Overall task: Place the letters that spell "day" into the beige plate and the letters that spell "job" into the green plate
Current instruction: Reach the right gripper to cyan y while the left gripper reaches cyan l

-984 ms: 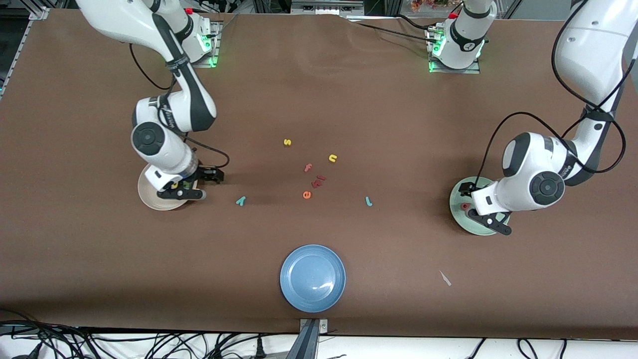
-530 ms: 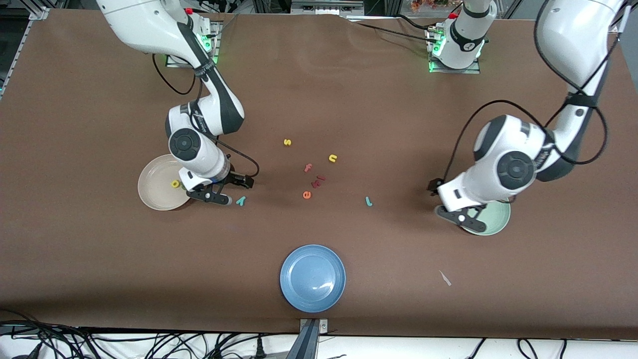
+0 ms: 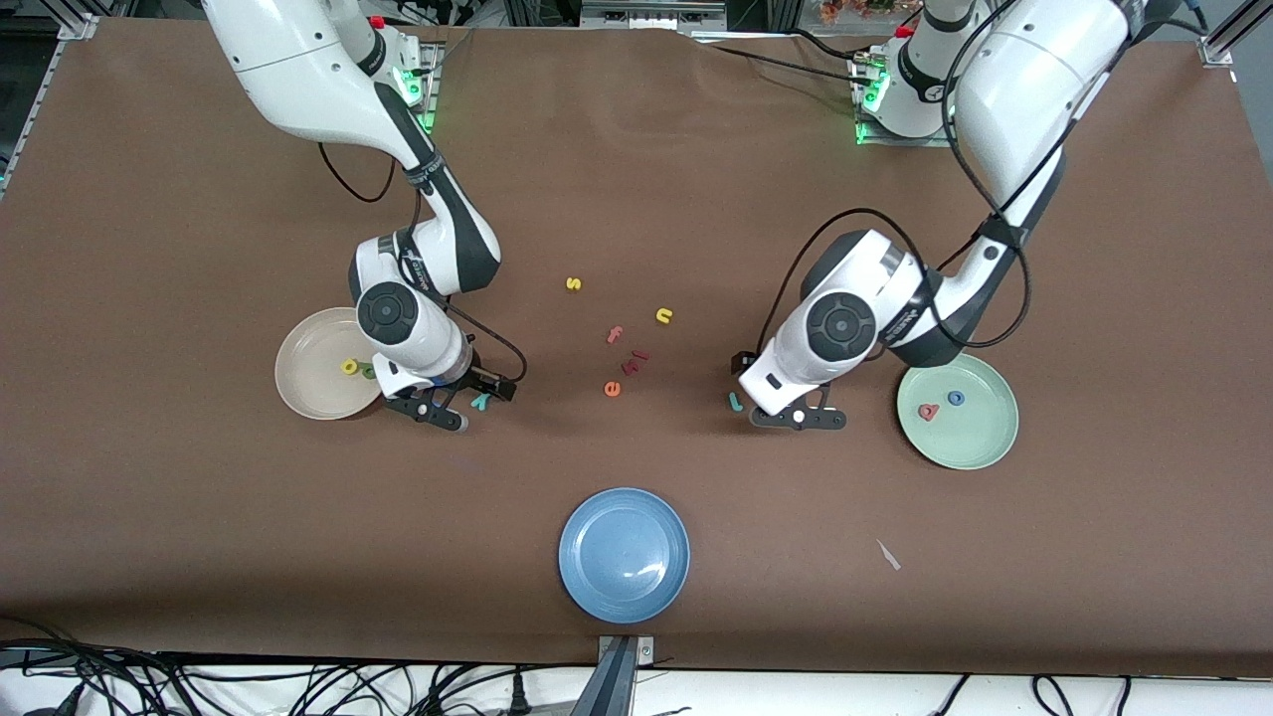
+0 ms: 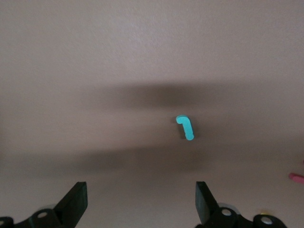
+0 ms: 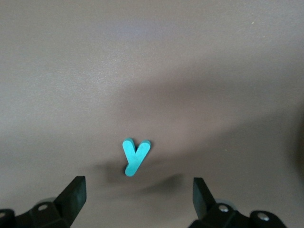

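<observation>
The teal "y" is lined up with the gap between my open fingertips in the right wrist view, and they are down close to the table, so it's time for my right gripper to close on it.
The beige plate (image 3: 303, 383) holds a yellow a-shape (image 3: 349, 367) and a green d-shape (image 3: 368, 371). Beside that plate, the teal "y" (image 3: 480, 401) (image 5: 136, 156) lies flat on the table. My right gripper (image 3: 465, 402) (image 5: 137, 202) hangs open low over it, one finger on each side. The green plate (image 3: 970, 443) holds a salmon-pink b-shape (image 3: 927, 411) and a blue "o" (image 3: 956, 398). The teal "j" (image 3: 735, 401) (image 4: 185, 127) lies on the table between that plate and the loose letters. My left gripper (image 3: 768, 396) (image 4: 141, 204) stands open well above the "j".
Loose letters lie mid-table: a yellow "s" (image 3: 573, 283), a yellow "n" (image 3: 664, 315), a pink "f" (image 3: 615, 334), dark red pieces (image 3: 635, 360) and an orange "e" (image 3: 612, 389). A blue plate (image 3: 624, 555) sits near the front edge, with a white scrap (image 3: 888, 555) toward the left arm's end.
Both arms swung away from their plates toward the middle. The right gripper went from the beige plate to the "y", the left gripper from the green plate to the "j". Both stayed open.
</observation>
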{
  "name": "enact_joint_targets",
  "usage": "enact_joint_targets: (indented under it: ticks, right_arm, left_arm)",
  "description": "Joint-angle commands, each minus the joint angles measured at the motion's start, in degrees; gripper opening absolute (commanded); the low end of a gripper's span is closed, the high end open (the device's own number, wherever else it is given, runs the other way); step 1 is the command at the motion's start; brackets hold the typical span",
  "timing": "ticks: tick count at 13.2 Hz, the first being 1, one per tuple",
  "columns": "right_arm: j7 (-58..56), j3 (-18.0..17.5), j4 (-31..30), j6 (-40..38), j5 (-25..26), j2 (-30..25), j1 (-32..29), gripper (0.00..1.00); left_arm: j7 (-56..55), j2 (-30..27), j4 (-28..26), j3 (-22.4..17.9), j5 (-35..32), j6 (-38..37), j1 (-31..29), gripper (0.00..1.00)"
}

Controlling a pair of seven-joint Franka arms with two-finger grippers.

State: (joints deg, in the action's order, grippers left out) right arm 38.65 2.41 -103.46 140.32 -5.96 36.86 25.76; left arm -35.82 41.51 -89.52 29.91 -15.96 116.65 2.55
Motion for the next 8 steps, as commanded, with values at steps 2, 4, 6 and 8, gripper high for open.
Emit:
enact_joint_targets:
  ticks: [2,4,6,8]
  right_arm:
    - [1.1,0.0,1.3,0.7,-0.9,1.7,0.4,0.90]
    - [1.0,0.0,1.3,0.7,-0.9,1.8,0.5,0.76]
    - [0.8,0.0,1.3,0.8,-0.8,1.9,0.5,0.58]
    - [0.4,0.0,1.3,0.7,-0.8,1.9,0.4,0.36]
  left_arm:
    - [-1.1,1.9,2.5,-0.9,-1.8,-0.6,-0.1,1.00]
    - [-1.9,2.2,2.3,-1.0,-1.8,-0.5,0.5,1.00]
    - [-2.3,3.1,2.3,-1.1,-1.5,1.4,1.3,0.97]
    - [-5.3,4.7,1.6,-1.0,-1.5,5.1,1.5,0.77]
